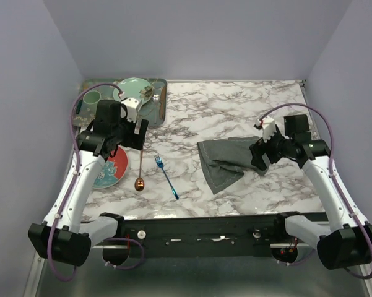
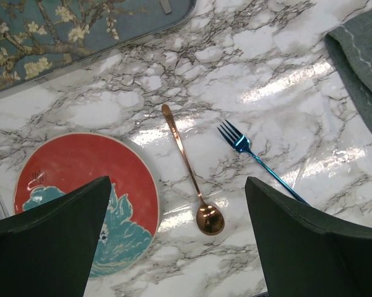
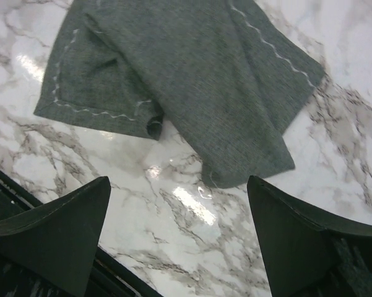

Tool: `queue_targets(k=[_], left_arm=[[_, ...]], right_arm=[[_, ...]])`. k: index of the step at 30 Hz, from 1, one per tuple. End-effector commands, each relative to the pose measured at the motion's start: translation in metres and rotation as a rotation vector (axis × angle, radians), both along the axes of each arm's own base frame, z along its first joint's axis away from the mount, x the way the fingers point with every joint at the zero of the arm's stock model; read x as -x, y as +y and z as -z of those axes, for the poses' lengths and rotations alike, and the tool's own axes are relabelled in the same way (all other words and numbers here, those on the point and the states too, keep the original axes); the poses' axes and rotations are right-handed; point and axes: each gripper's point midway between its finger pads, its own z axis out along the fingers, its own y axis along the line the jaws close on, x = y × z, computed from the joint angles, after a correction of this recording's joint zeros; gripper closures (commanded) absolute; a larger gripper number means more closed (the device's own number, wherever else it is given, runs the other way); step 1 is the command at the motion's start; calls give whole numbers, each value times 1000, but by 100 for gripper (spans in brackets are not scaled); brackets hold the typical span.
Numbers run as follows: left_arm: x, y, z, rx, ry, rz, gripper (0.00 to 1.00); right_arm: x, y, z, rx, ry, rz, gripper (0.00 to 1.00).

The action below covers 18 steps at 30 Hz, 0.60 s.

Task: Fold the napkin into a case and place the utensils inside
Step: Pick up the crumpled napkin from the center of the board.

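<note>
My right gripper will next grab the napkin (image 1: 226,159) by its left side, so the rest can open out for folding into a case.
The dark grey napkin (image 1: 226,159) lies loosely folded over itself on the marble table, right of centre; its stitched border shows in the right wrist view (image 3: 186,80). No case is in view. The blue fork (image 1: 166,176) and copper spoon (image 1: 140,170) lie side by side left of centre. My left gripper (image 1: 125,141) hovers open above them, with the spoon (image 2: 192,173) between its fingers and the fork (image 2: 247,148) toward the right one. My right gripper (image 1: 260,154) hangs open at the napkin's right edge, holding nothing; bare marble lies between its fingers (image 3: 178,182).
A red and blue plate (image 1: 108,170) sits left of the spoon, partly under the left arm. A patterned green tray (image 1: 161,105) at the back left carries a green plate (image 1: 133,90) and a cup (image 1: 91,98). Walls enclose the table on three sides.
</note>
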Motion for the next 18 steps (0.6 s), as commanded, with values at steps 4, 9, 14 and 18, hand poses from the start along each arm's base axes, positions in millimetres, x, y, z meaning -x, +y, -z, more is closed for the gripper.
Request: queue_targets(k=[4,9,14,18], left_arm=[[7,-20,-36,134,-122,50,1],[12,-17,-29,149,-132,20,1],[18,-14,-14,133,-109,22,1],[19,-14,-10,129,-106,28,1]], right_arm=[[25,57,27,78,42,-289,0],[42,104,56,112,111,-482,0],[56,145,79,153,158,-629,3],[60,169,100,196,167,-691,13]])
